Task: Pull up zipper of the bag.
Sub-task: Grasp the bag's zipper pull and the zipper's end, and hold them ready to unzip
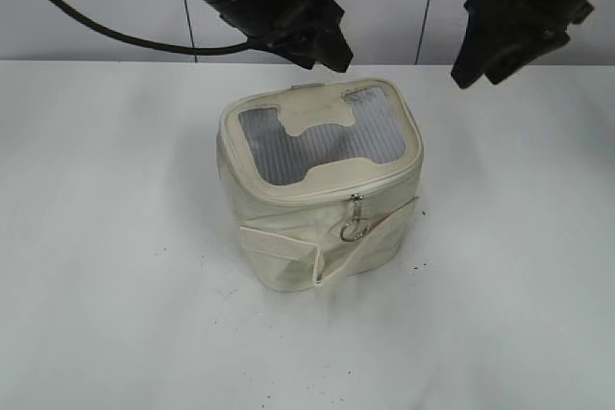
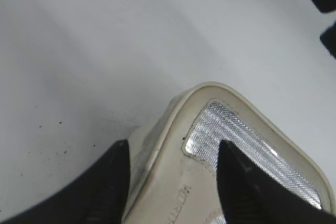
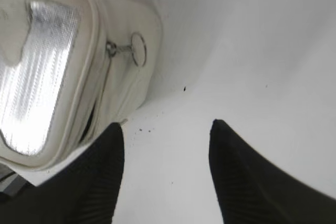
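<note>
The bag has to stay steady for the pull on the bag's zipper (image 1: 356, 208), so the left gripper needs to grab the bag by its back top rim (image 1: 288, 90).
The cream-white bag (image 1: 317, 237) stands in the middle of the white table, with a grey mesh top and a bone-shaped patch. Its zipper (image 1: 346, 189) runs round the top rim; a silver pull with a ring (image 1: 354, 228) hangs on the front face, also in the right wrist view (image 3: 137, 49). The zipper gapes on the side near the right arm. My left gripper (image 1: 322, 45) is open above the bag's back edge, near the back right corner (image 2: 173, 129), its fingertips (image 2: 170, 148) straddling the rim. My right gripper (image 1: 480, 60) is open and empty, raised to the bag's right, over bare table (image 3: 165, 127).
A loose cream band (image 1: 288, 247) juts from the bag's front. The white table (image 1: 115, 285) spreads round the bag, with small dark specks. A pale wall stands behind.
</note>
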You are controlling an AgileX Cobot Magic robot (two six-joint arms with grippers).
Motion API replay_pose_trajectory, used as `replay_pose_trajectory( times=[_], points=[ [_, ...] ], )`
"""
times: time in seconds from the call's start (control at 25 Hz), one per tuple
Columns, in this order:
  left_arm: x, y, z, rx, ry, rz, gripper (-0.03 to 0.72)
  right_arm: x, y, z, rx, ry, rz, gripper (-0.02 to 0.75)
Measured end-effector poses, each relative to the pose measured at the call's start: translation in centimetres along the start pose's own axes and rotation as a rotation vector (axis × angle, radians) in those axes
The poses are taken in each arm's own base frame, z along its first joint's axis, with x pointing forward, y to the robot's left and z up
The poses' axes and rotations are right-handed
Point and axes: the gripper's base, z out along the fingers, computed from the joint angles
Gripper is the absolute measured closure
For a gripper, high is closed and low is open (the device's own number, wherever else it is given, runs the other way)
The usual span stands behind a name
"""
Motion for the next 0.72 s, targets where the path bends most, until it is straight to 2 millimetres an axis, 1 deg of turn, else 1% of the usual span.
replay_pose_trajectory(
  times=[0.2,0.4,0.6,0.68,0.72],
  points=[
    [-0.8,0.6,1.5,0.020,0.014,0.015,0.275,2.7,-0.4,1.6,-0.023,0.094,0.040,0.350],
    [-0.6,1.1,3.0,0.037,0.051,0.038,0.275,4.9,-0.5,1.5,-0.048,0.124,0.084,0.350],
    [0.1,1.5,4.2,0.062,0.093,0.025,0.276,7.1,-0.3,1.6,-0.031,0.095,0.109,0.350],
    [0.1,1.3,4.2,0.078,0.093,0.016,0.297,8.0,-0.1,2.0,-0.036,0.075,0.117,0.350],
    [0.2,1.3,4.3,0.089,0.096,0.018,0.329,8.4,-0.1,2.2,-0.037,0.064,0.122,0.351]
  ],
)
